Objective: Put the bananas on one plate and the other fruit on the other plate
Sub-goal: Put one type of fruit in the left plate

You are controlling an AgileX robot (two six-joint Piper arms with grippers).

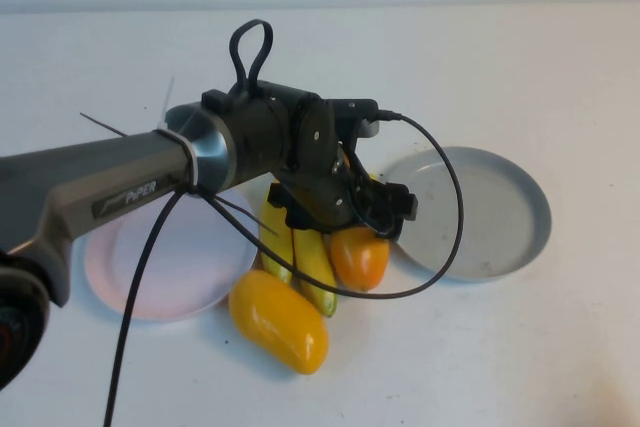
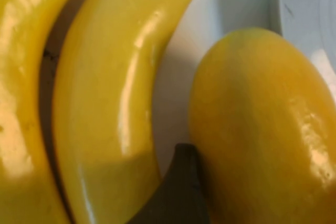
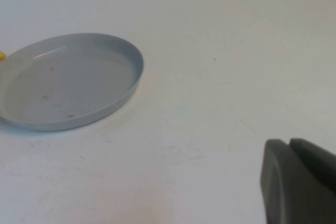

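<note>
A finger of my left gripper reaches down between the orange fruit [image 1: 362, 259] and the nearer banana, so closing now would catch the fruit and it is time to close.
Two bananas [image 1: 300, 247] lie side by side between the pink plate [image 1: 170, 267] and the blue-grey plate [image 1: 500, 212]. An orange fruit [image 1: 362, 259] lies just beside them, and a golden yellow fruit [image 1: 280, 322] lies nearer the front. My left gripper [image 1: 368, 225] is open, lowered over the orange fruit [image 2: 262, 129]. One of its fingers [image 2: 181, 187] stands in the gap between that fruit and the nearer banana [image 2: 105, 103]; the other finger is hidden. Off to the right of the blue-grey plate [image 3: 68, 82], my right gripper [image 3: 289, 148] is shut and empty above bare table.
Both plates hold nothing. The left arm and its black cable [image 1: 455, 207] hang over the pink plate and the fruit cluster. White tabletop [image 1: 520, 347] stretches around everything.
</note>
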